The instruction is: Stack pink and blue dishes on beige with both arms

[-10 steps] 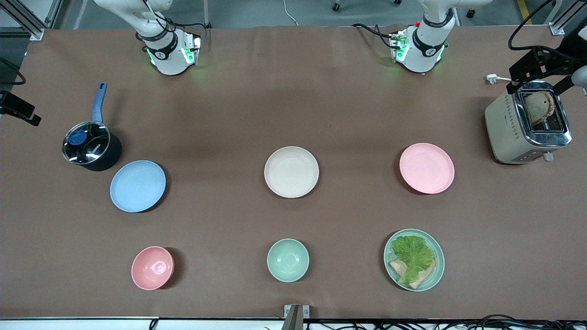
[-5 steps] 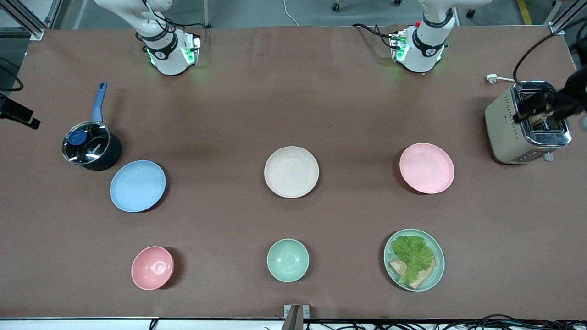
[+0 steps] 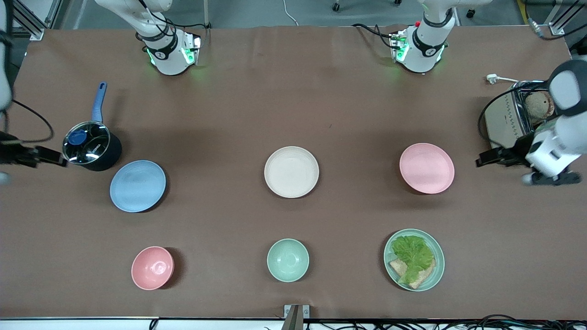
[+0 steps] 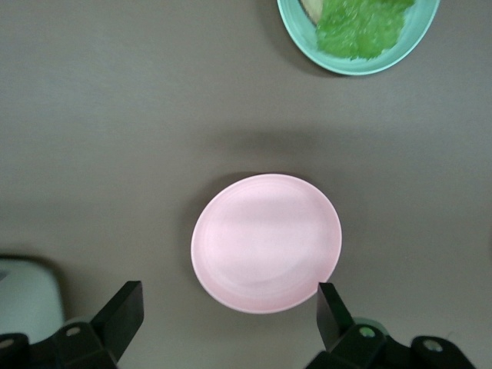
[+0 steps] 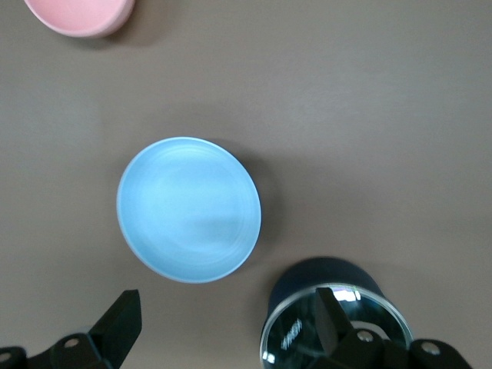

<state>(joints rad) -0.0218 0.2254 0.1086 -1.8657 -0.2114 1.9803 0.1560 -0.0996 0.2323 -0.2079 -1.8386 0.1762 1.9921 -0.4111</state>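
Observation:
My left gripper grabs the pink plate by its rim (image 3: 453, 170) next, to stack it onto the beige plate (image 3: 291, 172).
The pale pink plate (image 3: 426, 168) lies toward the left arm's end of the table, and the light blue plate (image 3: 137, 185) toward the right arm's end. Between them sits the beige plate (image 3: 291, 172), with nothing on it. My left gripper (image 3: 487, 160) hangs open in the air between the toaster and the pink plate. In the left wrist view the pink plate (image 4: 266, 242) shows just past the open left gripper (image 4: 228, 311). My right gripper (image 3: 54, 159) hangs open beside the pot. The right wrist view shows the blue plate (image 5: 189, 209) ahead of the open right gripper (image 5: 227, 319).
A lidded dark pot (image 3: 91, 145) with a blue handle stands close to the blue plate. A toaster (image 3: 509, 121) holding bread stands by the pink plate. Nearer the front camera are a pink bowl (image 3: 152, 267), a mint-green bowl (image 3: 287, 260) and a mint-green plate (image 3: 414, 259) of lettuce and bread.
Both hands have swung in from the table's ends. The left gripper has left the toaster top and come down beside the pink plate; the right has reached the pot. The plates have not moved.

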